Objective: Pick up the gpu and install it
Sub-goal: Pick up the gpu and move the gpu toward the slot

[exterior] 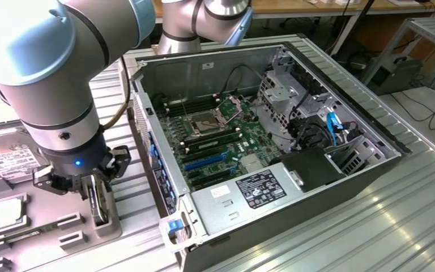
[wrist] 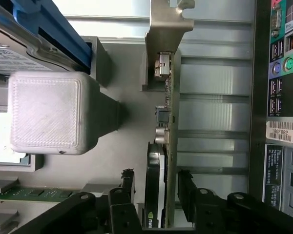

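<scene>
My gripper will install the GPU in the computer case, so next it will grab the GPU by its cooler end (wrist: 156, 202), opposite the silvery bracket (wrist: 166, 29).
The gpu (exterior: 99, 208) stands on its long edge in a slot of the grey fixture tray (exterior: 66, 241), at the exterior view's left beside the computer case. In the wrist view the gpu (wrist: 170, 122) appears edge-on: thin greenish board, black cooler (wrist: 154, 190) on one face, silvery end bracket (wrist: 166, 29) at the far end. My gripper (exterior: 88, 190) is lowered over the card, and the gripper (wrist: 156, 178) straddles it with one black finger on each side. One finger (wrist: 185, 185) sits right against the board; the other (wrist: 127, 181) keeps a small gap from the cooler. The gripper is open.
The open computer case (exterior: 369, 127) lies on the ribbed metal table, motherboard (exterior: 225, 141) with blue slots (exterior: 204, 162) exposed. The case's rear port panel (wrist: 283, 58) runs close beside the card. On the tray lie a labelled hard drive (exterior: 9, 161), a processor (exterior: 6, 212) and a memory stick (wrist: 24, 193); a grey block (wrist: 46, 112) rises nearby.
</scene>
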You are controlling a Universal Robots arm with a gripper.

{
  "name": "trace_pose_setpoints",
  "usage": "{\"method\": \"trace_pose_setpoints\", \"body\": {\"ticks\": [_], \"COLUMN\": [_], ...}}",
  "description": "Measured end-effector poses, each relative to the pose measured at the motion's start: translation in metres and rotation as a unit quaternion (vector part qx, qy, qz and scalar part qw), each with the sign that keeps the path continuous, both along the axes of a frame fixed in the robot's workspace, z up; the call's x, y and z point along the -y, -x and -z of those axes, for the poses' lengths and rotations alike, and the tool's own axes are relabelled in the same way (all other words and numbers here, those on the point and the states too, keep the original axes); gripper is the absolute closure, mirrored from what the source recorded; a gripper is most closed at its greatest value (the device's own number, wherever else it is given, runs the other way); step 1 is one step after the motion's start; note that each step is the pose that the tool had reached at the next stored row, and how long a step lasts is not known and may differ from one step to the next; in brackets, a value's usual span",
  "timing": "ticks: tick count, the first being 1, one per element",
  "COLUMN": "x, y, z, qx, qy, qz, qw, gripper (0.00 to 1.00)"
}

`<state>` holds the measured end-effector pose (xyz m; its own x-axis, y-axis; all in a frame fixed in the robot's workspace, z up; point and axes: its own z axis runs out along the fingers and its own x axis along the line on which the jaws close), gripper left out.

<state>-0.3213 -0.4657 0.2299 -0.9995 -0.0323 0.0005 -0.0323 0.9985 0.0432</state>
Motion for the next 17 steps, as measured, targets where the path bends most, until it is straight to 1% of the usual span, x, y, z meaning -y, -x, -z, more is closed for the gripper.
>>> {"method": "trace_pose_setpoints", "body": {"ticks": [1, 3, 4, 6, 7, 17], "x": [0.0, 0.0, 0.0, 0.0, 0.0, 0.0], "y": [-0.0006, -0.001, -0.001, -0.0011, -0.0011, -0.0011], "z": [0.0002, 0.0004, 0.0003, 0.0003, 0.0003, 0.0004], "qx": [0.0, 0.0001, 0.0, 0.0, 0.0, 0.0], "qy": [0.0, 0.0001, 0.0001, 0.0001, 0.0001, 0.0002], "qz": [0.0, 0.0, 0.0, 0.0, 0.0, 0.0], "qw": [1.0, 1.0, 1.0, 1.0, 1.0, 1.0], "gripper": [0.55, 0.55, 0.63, 0.63, 0.7, 0.7]}}
